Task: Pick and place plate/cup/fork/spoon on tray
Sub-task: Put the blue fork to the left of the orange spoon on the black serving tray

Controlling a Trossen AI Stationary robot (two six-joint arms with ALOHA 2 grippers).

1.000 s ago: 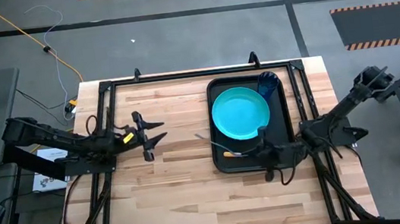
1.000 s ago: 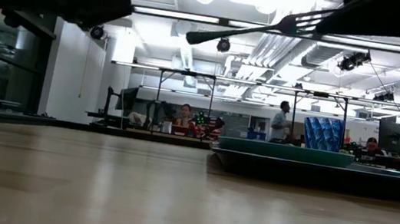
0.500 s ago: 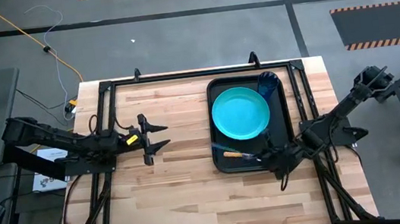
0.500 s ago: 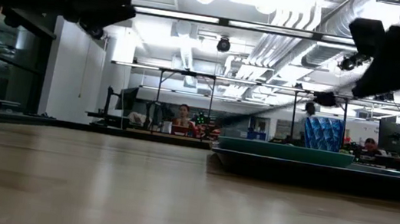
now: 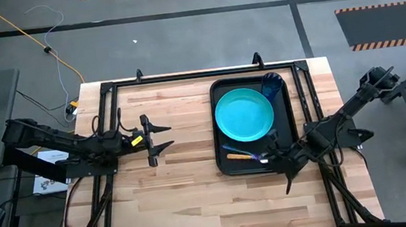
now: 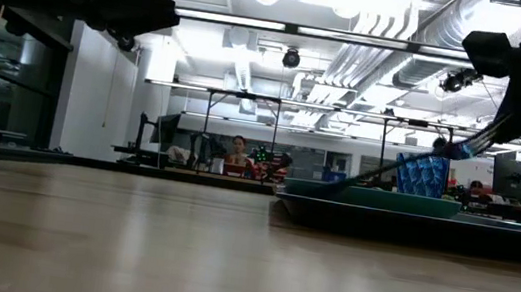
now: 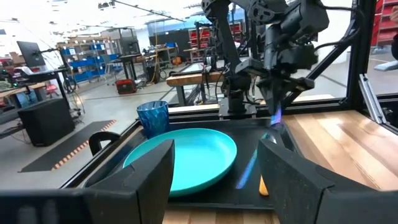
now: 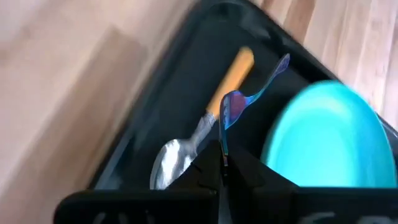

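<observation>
My right gripper needs to lower the fork flat onto the tray before it lets go, because it is holding the fork's head (image 8: 233, 107) above the spoon's neck.
The black tray (image 5: 217, 96) lies at the table's right. On it are the turquoise plate (image 5: 244, 115), the dark-blue cup (image 5: 271, 83) at its far corner, and the orange-handled spoon (image 8: 231, 79) along its near part. My right gripper (image 5: 272, 156) is over the tray's near right corner, shut on the thin bluish fork (image 8: 255, 93). The fork slants down toward the tray beside the spoon. My left gripper (image 5: 161, 135) hangs open and empty over the table's left half. My right gripper pinches one end of the fork (image 8: 222, 149) between its two fingers. The fork reaches away from the fingers toward the table's left and slants down. Its free end (image 6: 328, 188) is low by the plate's rim; I cannot tell whether it touches the tray.
Black frame rails (image 5: 111, 125) run along the table's left and right sides and its far edge. Bare wood (image 5: 188, 177) lies between the left gripper and the tray. People and benches show in the room behind.
My right gripper has come down over the tray's near right corner and tipped. The fork was high and nearly level, reaching left past the tray's edge. It now slants down with its free end low inside the tray beside the spoon.
</observation>
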